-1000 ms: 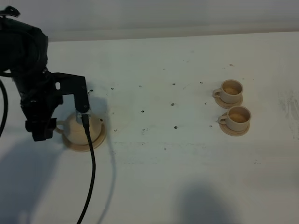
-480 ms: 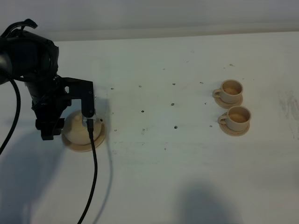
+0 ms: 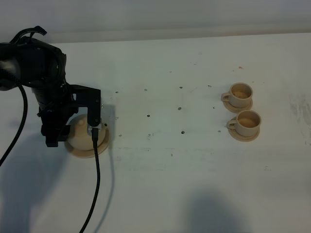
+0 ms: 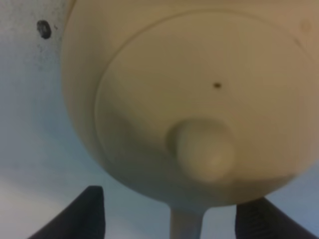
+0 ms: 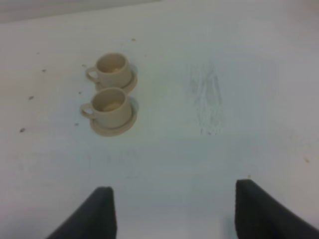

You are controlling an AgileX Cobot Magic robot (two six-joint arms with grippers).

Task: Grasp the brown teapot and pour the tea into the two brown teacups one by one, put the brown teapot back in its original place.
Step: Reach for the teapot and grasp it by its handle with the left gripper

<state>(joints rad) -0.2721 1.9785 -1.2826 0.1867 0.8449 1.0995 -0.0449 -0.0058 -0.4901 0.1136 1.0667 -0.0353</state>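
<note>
Both fingers sit beside the teapot's handle in the left wrist view, so my left gripper closes on the handle now.
The brown teapot (image 3: 82, 134) sits on its flat tan saucer (image 3: 90, 151) at the left, half hidden under my left arm. In the left wrist view its domed lid (image 4: 199, 89) and knob (image 4: 204, 157) fill the frame. Its loop handle (image 4: 186, 225) lies between the two fingers of my left gripper (image 4: 174, 219), which stand wide apart on either side without touching it. The two brown teacups (image 3: 241, 94) (image 3: 248, 122) stand on their small saucers at the right, empty inside. They also show in the right wrist view (image 5: 112, 69) (image 5: 110, 106). My right gripper (image 5: 174, 214) is open and empty, well short of the cups.
The white table (image 3: 184, 174) has small dark specks around the middle. The left arm's black cable (image 3: 95, 184) hangs from the wrist toward the front edge. A pale wall runs along the back edge.
My left arm has shifted to the right and closed in over the teapot's handle side, which now hides the handle in the exterior view. The teapot and cups have not moved.
</note>
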